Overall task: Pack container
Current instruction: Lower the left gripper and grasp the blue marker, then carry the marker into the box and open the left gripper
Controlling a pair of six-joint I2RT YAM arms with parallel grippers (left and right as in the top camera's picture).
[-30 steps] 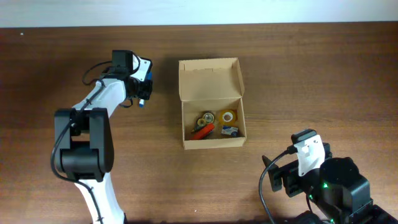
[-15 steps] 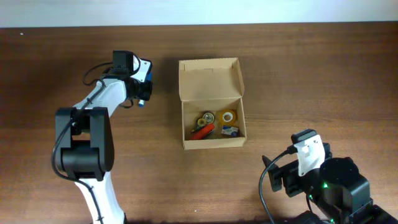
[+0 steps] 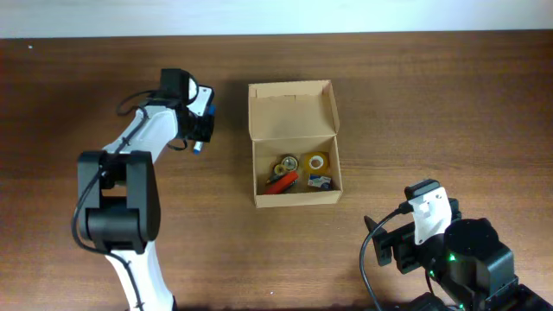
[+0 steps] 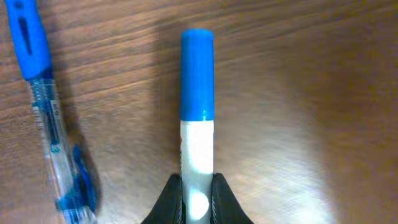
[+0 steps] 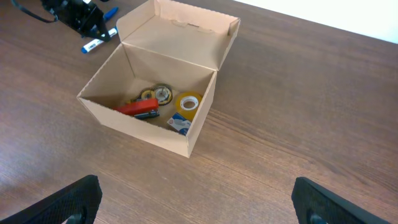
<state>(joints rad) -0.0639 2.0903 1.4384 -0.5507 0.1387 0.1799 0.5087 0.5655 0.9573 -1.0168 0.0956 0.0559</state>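
The white marker would come up and leave the blue pen (image 3: 212,111) behind if I raised my left gripper now, because the gripper's fingers are closed around the marker's lower body (image 3: 199,147).
The brown cardboard container (image 3: 295,200) stands open at the table's middle, flap lid up at the back; it also shows in the right wrist view (image 5: 206,106). Inside lie a red item (image 3: 281,182), tape rolls (image 3: 316,161) and small things. My left gripper (image 4: 198,198) is shut on a white marker with a blue cap (image 4: 197,112), left of the container (image 3: 200,130). A blue clear pen (image 4: 48,112) lies on the wood beside it. My right gripper (image 5: 194,202) is open and empty near the front right.
The right arm's base (image 3: 462,255) sits at the front right corner. The left arm (image 3: 121,190) stretches along the left side. The table's far edge meets a white wall (image 3: 276,15).
My left gripper has shifted slightly right and toward the front with the marker. The right arm has not moved.
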